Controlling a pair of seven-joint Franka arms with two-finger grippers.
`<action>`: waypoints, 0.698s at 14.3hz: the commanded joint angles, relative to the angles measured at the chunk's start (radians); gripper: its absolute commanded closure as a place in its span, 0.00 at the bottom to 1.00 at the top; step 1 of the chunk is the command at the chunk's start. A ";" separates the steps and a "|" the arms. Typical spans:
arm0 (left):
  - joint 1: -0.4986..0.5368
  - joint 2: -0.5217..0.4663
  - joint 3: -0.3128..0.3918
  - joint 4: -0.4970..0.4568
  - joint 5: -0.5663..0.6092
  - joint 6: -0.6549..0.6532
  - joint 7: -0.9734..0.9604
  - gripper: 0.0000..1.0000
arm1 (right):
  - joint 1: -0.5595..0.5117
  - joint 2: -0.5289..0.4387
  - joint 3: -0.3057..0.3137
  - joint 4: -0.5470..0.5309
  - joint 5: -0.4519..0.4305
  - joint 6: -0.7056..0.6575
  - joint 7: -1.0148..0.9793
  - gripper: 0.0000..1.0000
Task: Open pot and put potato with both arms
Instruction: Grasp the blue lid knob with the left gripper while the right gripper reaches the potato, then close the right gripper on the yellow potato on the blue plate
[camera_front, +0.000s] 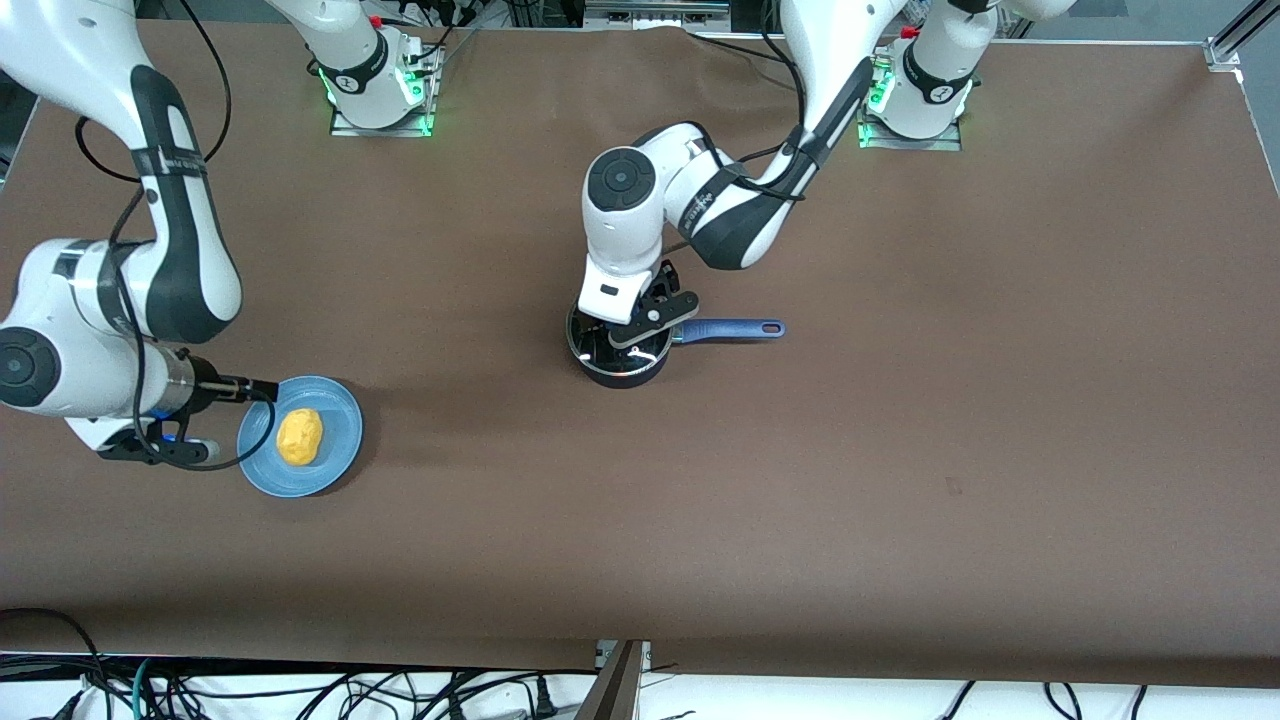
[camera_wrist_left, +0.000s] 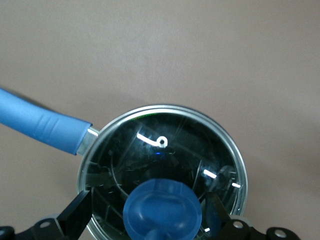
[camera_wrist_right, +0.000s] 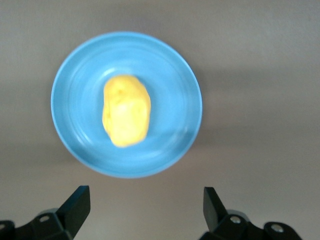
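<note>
My right gripper is to take hold of the potato (camera_front: 299, 437) by its long sides next, so that I can put it into the black pot (camera_front: 622, 368).
The black pot (camera_front: 622, 368) stands mid-table with its glass lid (camera_wrist_left: 150, 150) on and its blue handle (camera_front: 730, 329) pointing toward the left arm's end. My left gripper (camera_front: 640, 335) hangs low over the lid, open, one finger (camera_wrist_left: 76, 215) on each side of the blue knob (camera_wrist_left: 162, 210), with a gap between each finger and the knob. The yellow-orange potato (camera_front: 299, 437) lies on a blue plate (camera_front: 335, 470) near the right arm's end. My right gripper (camera_front: 170, 452) is open and empty above the bare table beside the plate; in the right wrist view the potato (camera_wrist_right: 126, 110) lies ahead of its fingers (camera_wrist_right: 77, 205).
Brown table surface (camera_front: 900, 450) all round. The plate (camera_wrist_right: 75, 100) is nearer the front camera than the pot. The arm bases (camera_front: 380, 90) stand along the table edge farthest from the camera. Cables hang below the front edge (camera_front: 300, 690).
</note>
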 joint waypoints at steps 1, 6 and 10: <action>-0.027 0.030 0.015 0.036 0.038 0.007 -0.045 0.00 | 0.002 0.050 0.001 0.022 0.028 0.076 0.049 0.00; -0.036 0.030 0.013 0.036 0.042 0.009 -0.057 0.13 | 0.002 0.121 0.002 -0.005 0.047 0.228 0.074 0.00; -0.038 0.027 0.013 0.036 0.042 0.008 -0.058 0.27 | 0.000 0.184 0.004 -0.018 0.050 0.299 0.046 0.00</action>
